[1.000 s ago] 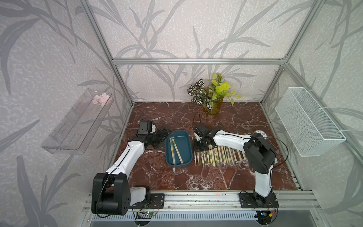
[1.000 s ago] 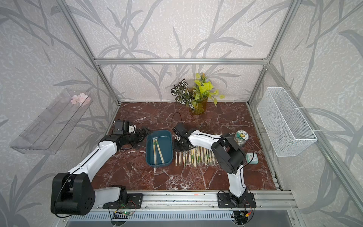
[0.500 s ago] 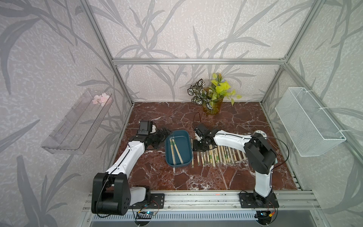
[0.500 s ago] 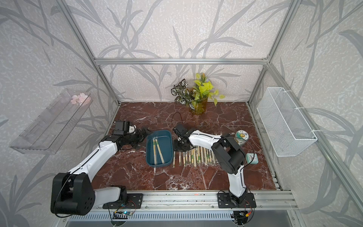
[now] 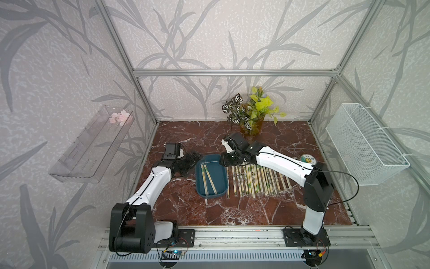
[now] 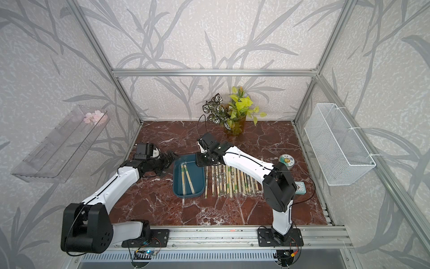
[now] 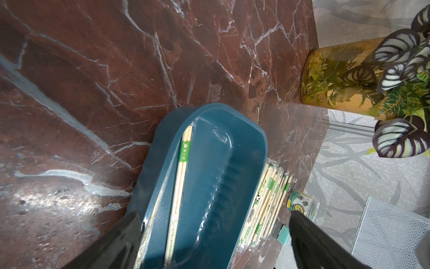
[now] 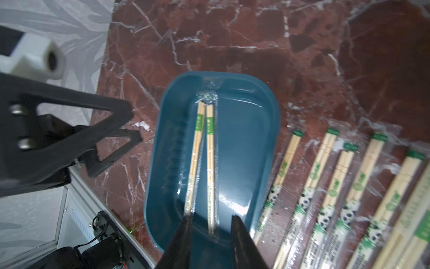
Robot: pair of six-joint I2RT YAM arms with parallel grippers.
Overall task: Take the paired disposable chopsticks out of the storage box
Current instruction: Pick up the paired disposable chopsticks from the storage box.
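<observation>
The wrapped chopsticks need to come out of the tray and join the row beside it, so my right gripper should next grab them by their long sides just below their green part.
The storage box (image 5: 222, 189) is a shallow teal tray on the marble; two wrapped paired disposable chopsticks (image 5: 208, 179) lie in it, also seen in the right wrist view (image 8: 210, 163). Several more pairs (image 5: 253, 179) lie in a row on the table right of the box. My right gripper (image 8: 210, 217) is open over the box's far end, the pairs lying below in the box, nothing gripped. In both top views it sits at the far right corner (image 5: 224, 160) (image 6: 201, 160). My left gripper (image 7: 214, 214) is wide open by the box's far left corner (image 5: 193, 160).
A plant in an amber pot (image 5: 251, 116) stands at the back. A round tin (image 5: 307, 159) and a small teal clock (image 6: 300, 187) sit right of the chopstick row. A white wire basket (image 5: 363, 144) hangs on the right wall, a clear shelf (image 5: 93, 144) on the left.
My right gripper's jaws have parted, and one more pair now lies on the table just right of the box. The gripper has shifted slightly toward the box. The left arm has stayed put.
</observation>
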